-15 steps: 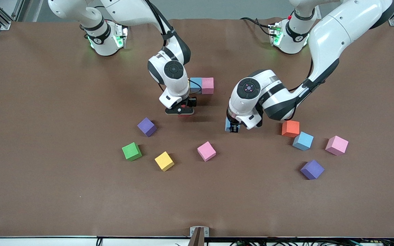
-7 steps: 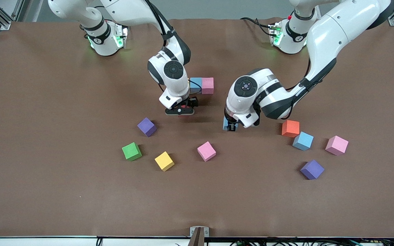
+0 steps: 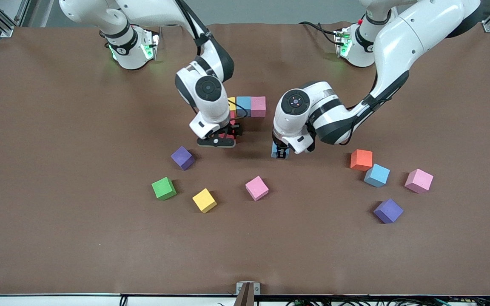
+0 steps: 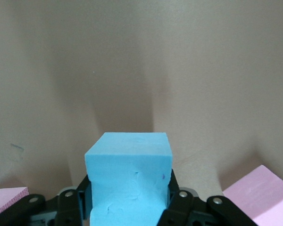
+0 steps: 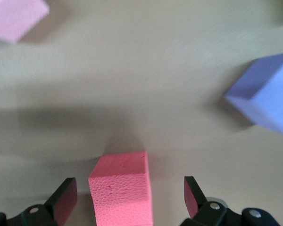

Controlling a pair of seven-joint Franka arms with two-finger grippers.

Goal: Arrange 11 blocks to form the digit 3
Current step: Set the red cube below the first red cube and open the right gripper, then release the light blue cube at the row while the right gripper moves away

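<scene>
My left gripper moves the light blue block toward the red blocks' side first and releases it only after that, since the block hangs short of that side.
A row of a yellow block (image 3: pixel 231 103), a light blue block (image 3: pixel 243 105) and a pink block (image 3: pixel 258 106) lies mid-table. My right gripper (image 3: pixel 223 137) is raised just in front of the yellow end. It is open above a red block (image 5: pixel 121 188) that stands on the table, free of both fingers (image 5: pixel 66 200). The right hand hides most of that block in the front view. My left gripper (image 3: pixel 281 152) is shut on a light blue block (image 4: pixel 129 179), over the table near the row's pink end.
Loose cubes lie nearer the front camera: purple (image 3: pixel 182 157), green (image 3: pixel 163 188), yellow (image 3: pixel 204 200) and pink (image 3: pixel 257 188). Toward the left arm's end lie orange (image 3: pixel 361 160), light blue (image 3: pixel 377 175), pink (image 3: pixel 418 180) and purple (image 3: pixel 388 211).
My right gripper opened and let go of the red block, and its hand shifted, uncovering the yellow block. My left gripper carried the light blue block a little toward the row.
</scene>
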